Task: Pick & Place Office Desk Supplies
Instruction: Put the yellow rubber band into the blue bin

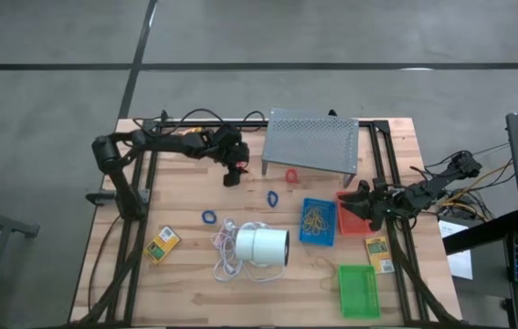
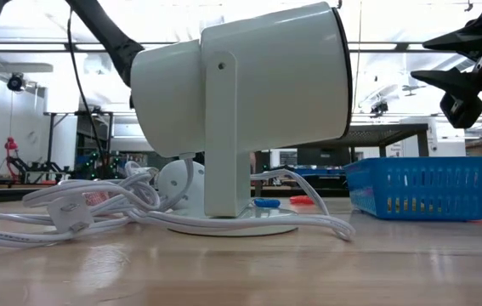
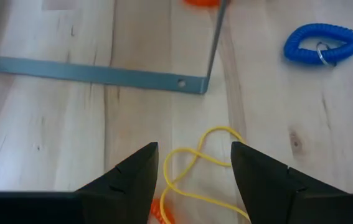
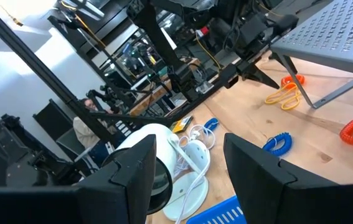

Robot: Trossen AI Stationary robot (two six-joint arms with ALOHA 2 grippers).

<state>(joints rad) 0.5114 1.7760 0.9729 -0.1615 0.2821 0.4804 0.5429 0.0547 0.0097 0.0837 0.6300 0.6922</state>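
Both fingers are above the yellow rubber band's crossing (image 3: 199, 153), so my left gripper should lower before closing on the band.
My left gripper (image 1: 233, 174) hangs open by the left front foot of the grey stand. In the left wrist view its fingers (image 3: 195, 146) stand on either side of a yellow rubber band (image 3: 196, 167) lying flat on the table, with an orange band at its edge. A blue coiled loop (image 3: 322, 45) lies beyond. My right gripper (image 1: 361, 203) is open above the red tray (image 1: 352, 222). Next to it sits the blue tray (image 1: 318, 221) holding tan rubber bands. Also on the table are a green tray (image 1: 359, 291), two yellow boxes (image 1: 163, 244) (image 1: 379, 254), a red loop (image 1: 291, 174) and another blue loop (image 1: 208, 217).
The big white cylinder (image 1: 263, 245) with its white cord (image 1: 225, 256) stands mid-table, near the front. The grey perforated stand (image 1: 313, 140) is at the far edge, and its foot bar (image 3: 89, 71) runs just ahead of my left gripper. Black frame rails run along both table sides.
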